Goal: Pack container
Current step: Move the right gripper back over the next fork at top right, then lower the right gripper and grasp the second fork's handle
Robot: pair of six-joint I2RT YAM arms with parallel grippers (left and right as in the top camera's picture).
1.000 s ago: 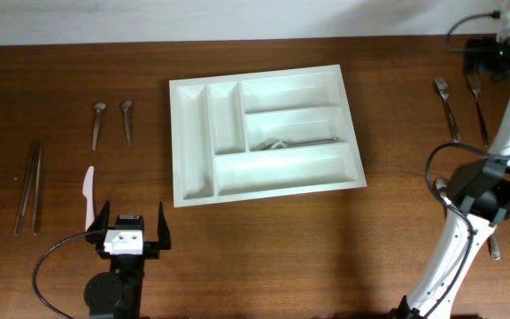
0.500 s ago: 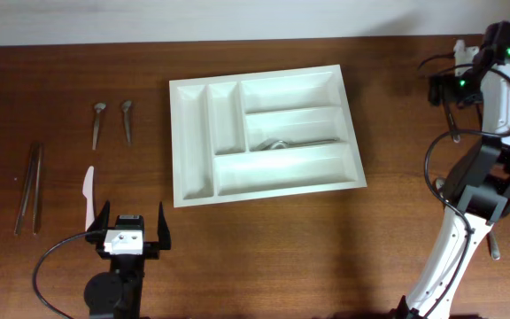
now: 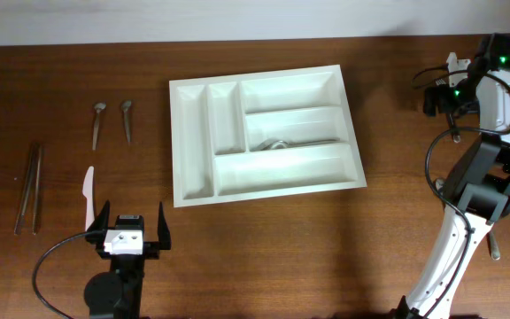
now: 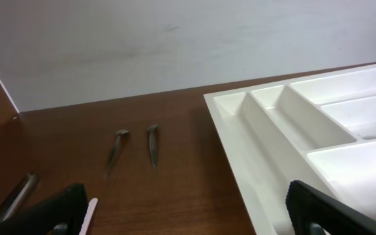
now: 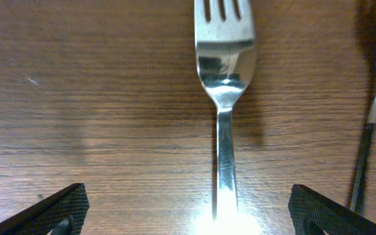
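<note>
My right gripper's fingers are above the fork's handle [image 3: 452, 121] [image 5: 226, 181], so they would miss the handle if I closed now. My right gripper needs to lower its fingers first, then close on the handle.
The white container [image 3: 286, 168] lies in the middle of the table, with a metal utensil [image 3: 286, 142] in its middle crosswise compartment; its left end shows in the left wrist view [image 4: 273, 124]. My left gripper [image 3: 133, 226] is open and empty near the front edge, left of the container; in the left wrist view [image 4: 185, 219] bare wood lies between its fingers. My right gripper [image 3: 445, 96] is open at the far right, pointing down over a metal fork [image 5: 222, 85] whose handle runs between the fingers [image 5: 191, 215]. A second fork [image 5: 374, 98] lies just to the right.
Two metal spoons [image 3: 97, 124] [image 3: 127, 120] lie left of the container. A white plastic knife [image 3: 88, 195] lies beside my left gripper. Two long metal pieces [image 3: 29, 186] lie at the far left. Another utensil [image 3: 494, 246] lies by the right arm's base.
My right gripper has swung from the far right back corner leftwards and down over the forks. The left arm and the container have not moved.
</note>
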